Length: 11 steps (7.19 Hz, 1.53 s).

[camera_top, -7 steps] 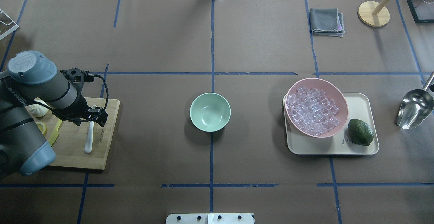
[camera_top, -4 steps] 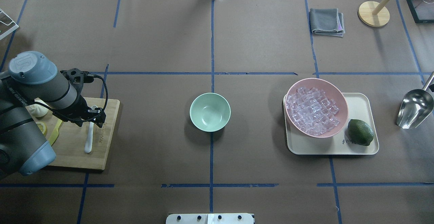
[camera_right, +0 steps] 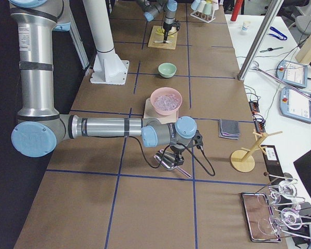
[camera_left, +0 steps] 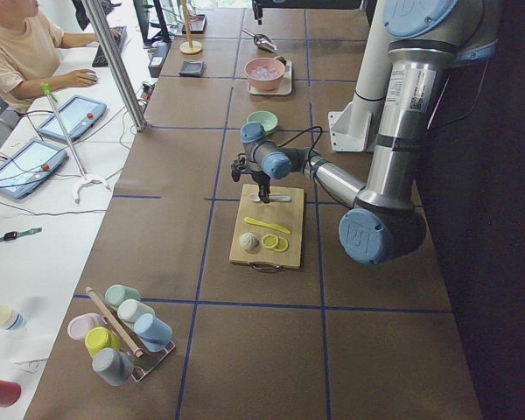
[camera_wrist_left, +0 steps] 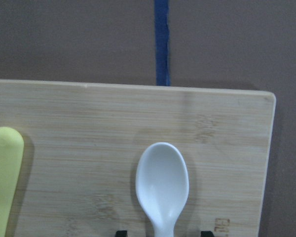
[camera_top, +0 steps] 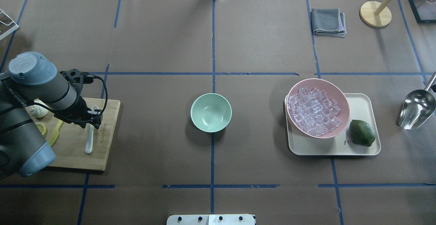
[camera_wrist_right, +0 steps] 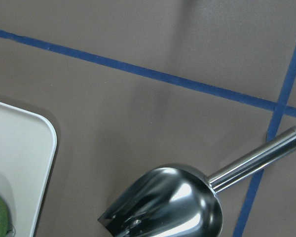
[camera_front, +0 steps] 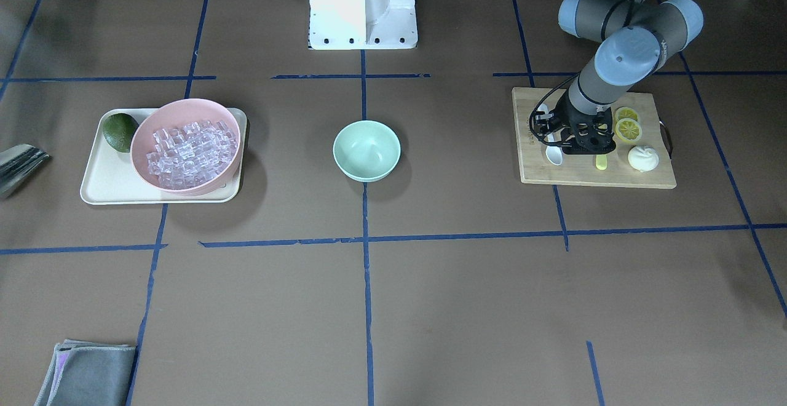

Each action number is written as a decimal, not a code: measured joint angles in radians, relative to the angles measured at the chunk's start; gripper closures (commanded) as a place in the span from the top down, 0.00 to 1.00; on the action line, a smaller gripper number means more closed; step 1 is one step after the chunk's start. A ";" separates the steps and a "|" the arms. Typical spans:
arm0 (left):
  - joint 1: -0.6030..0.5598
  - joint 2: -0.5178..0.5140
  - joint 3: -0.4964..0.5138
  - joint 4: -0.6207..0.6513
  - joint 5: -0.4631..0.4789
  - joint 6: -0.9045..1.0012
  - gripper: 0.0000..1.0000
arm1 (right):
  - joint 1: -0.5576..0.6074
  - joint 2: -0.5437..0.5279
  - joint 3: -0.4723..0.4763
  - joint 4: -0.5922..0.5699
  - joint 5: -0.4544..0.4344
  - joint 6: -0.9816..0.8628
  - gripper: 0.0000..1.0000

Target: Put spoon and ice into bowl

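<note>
The white spoon's scoop [camera_wrist_left: 162, 180] should stay free to rest in the bowl, so the robot's left gripper will grab the spoon by its handle [camera_wrist_left: 164, 230] next.
The white spoon [camera_top: 89, 140] lies on the wooden cutting board [camera_top: 73, 150] at the left, scoop toward the far side. My left gripper [camera_top: 92, 122] is low over the spoon's neck, half open and closing on it. In the left wrist view its gripper [camera_wrist_left: 163, 232] has one fingertip on each side of the spoon [camera_wrist_left: 162, 180]. The mint-green bowl [camera_top: 218, 103] stands empty at the table's middle. The ice [camera_top: 313, 110] fills the pink bowl [camera_top: 343, 97] on the right. My right gripper [camera_right: 177, 151] is at the far right by a metal scoop [camera_top: 416, 109]; I cannot tell whether it is open or shut.
The pink bowl and a green avocado [camera_top: 362, 133] sit on a cream tray [camera_top: 366, 104]. A yellow-green knife [camera_top: 56, 133], lemon slices [camera_front: 627, 126] and a white bun [camera_front: 643, 159] share the board. A grey cloth [camera_top: 328, 21] and a wooden stand [camera_top: 375, 13] are at the far right.
My left gripper has stayed over the spoon's neck, and its fingers have drawn closer together. The scoop and the right arm have not moved.
</note>
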 measured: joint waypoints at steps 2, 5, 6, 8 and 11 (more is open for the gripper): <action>0.000 0.007 -0.002 0.000 -0.001 0.000 0.04 | 0.000 0.001 -0.001 0.000 0.000 0.000 1.00; 0.000 0.015 -0.013 0.000 -0.013 -0.001 0.00 | 0.000 0.001 -0.002 -0.001 0.000 0.000 1.00; 0.000 0.017 -0.033 0.000 -0.035 -0.001 0.00 | 0.000 0.001 -0.003 -0.001 0.000 0.000 1.00; 0.000 0.000 -0.112 0.005 -0.050 -0.017 0.00 | 0.000 0.001 -0.003 -0.001 0.000 0.000 1.00; 0.051 -0.168 -0.126 0.012 -0.042 -0.088 0.00 | 0.000 0.001 -0.006 -0.001 0.000 0.000 1.00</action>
